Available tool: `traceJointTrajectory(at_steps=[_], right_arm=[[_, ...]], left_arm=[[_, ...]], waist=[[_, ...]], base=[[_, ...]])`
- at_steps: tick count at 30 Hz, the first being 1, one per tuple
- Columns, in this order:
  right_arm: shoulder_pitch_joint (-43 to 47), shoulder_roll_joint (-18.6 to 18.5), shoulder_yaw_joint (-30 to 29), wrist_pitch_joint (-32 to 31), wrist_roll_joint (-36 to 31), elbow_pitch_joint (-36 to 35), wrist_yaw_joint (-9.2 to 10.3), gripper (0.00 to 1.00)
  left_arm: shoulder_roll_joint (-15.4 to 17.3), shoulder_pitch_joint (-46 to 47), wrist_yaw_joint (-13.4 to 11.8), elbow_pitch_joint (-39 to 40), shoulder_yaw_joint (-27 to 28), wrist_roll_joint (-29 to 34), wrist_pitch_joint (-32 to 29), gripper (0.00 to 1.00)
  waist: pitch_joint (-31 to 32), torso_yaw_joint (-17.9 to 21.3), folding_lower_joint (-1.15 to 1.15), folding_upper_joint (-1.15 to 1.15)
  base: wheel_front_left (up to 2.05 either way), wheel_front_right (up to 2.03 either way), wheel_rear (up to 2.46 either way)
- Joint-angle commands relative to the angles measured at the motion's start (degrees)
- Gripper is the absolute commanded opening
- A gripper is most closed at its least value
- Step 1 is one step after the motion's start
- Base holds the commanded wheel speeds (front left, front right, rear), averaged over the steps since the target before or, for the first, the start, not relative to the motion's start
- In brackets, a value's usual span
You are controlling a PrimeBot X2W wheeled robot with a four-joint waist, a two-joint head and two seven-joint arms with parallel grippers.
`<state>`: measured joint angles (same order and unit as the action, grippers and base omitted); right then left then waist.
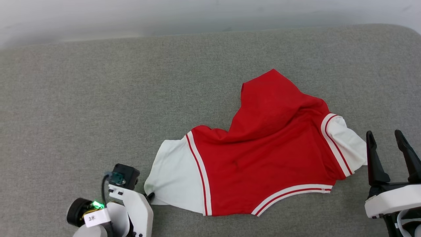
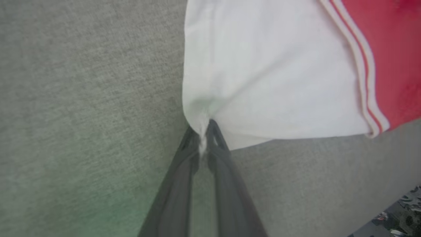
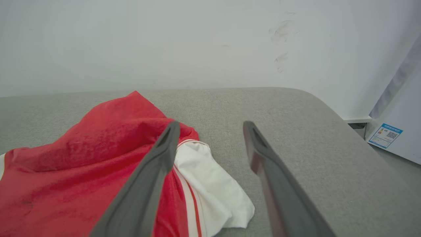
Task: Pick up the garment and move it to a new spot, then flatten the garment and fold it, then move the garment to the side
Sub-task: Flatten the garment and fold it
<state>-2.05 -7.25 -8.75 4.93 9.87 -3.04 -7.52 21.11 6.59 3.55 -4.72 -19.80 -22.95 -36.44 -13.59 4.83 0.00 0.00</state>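
I will lift the jersey (image 1: 260, 162) to a new spot, so I should take hold of it next with my right gripper by the white sleeve (image 1: 347, 146) on the right.
The garment (image 1: 269, 154) is a red jersey with white sleeves and red-and-white striped trim. It lies rumpled and plain side up on the grey padded surface (image 1: 98, 98), right of centre. My left gripper (image 1: 149, 196) is at the lower left, at the corner of the near white sleeve. In the left wrist view that gripper (image 2: 204, 126) is shut on a pinch of white sleeve fabric (image 2: 269, 72). My right gripper (image 1: 389, 140) stands open just right of the other sleeve. In the right wrist view its fingers (image 3: 211, 126) are apart above the surface, with the garment (image 3: 82, 164) to their left.
The grey surface has wide free room to the left and behind the garment, and it ends at a pale wall (image 1: 197, 16). Its rounded right corner (image 3: 315, 98) drops off toward a white box with a blue label (image 3: 394, 138).
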Motion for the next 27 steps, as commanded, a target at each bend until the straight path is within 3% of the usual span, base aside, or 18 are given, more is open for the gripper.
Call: traceJointTrajectory(at_steps=[1, 6, 16, 27], right_arm=[[0.2, -0.7, -0.8, -0.6, -0.6, 0.7, 0.06, 1.00], [1.3, -1.2, -2.8, -4.0, -1.6, 3.1, 0.06, 1.00], [1.2, -4.2, -6.6, -20.9, -2.4, 6.4, 0.07, 1.00], [-5.8, -11.7, -0.8, -39.2, 1.6, 9.6, 0.07, 1.00]], left_arm=[[-2.5, -2.4, -0.4, -3.0, 0.8, -2.7, 2.0, 0.00], [-2.7, -2.4, -1.9, -0.7, 5.1, -5.0, 6.3, 0.00], [1.3, -7.2, -5.9, 10.9, 10.0, -4.8, 6.3, 0.00], [2.0, -7.6, -7.6, 19.1, 8.9, -3.9, 3.2, 0.00]], waist=[[0.8, -0.5, 0.00, 0.00], [2.6, -1.7, 0.00, 0.00], [4.9, -5.0, 0.00, 0.00], [1.5, -6.9, 0.00, 0.00]], base=[[0.00, 0.00, 0.00], [0.00, 0.00, 0.00], [0.00, 0.00, 0.00], [0.00, 0.00, 0.00]])
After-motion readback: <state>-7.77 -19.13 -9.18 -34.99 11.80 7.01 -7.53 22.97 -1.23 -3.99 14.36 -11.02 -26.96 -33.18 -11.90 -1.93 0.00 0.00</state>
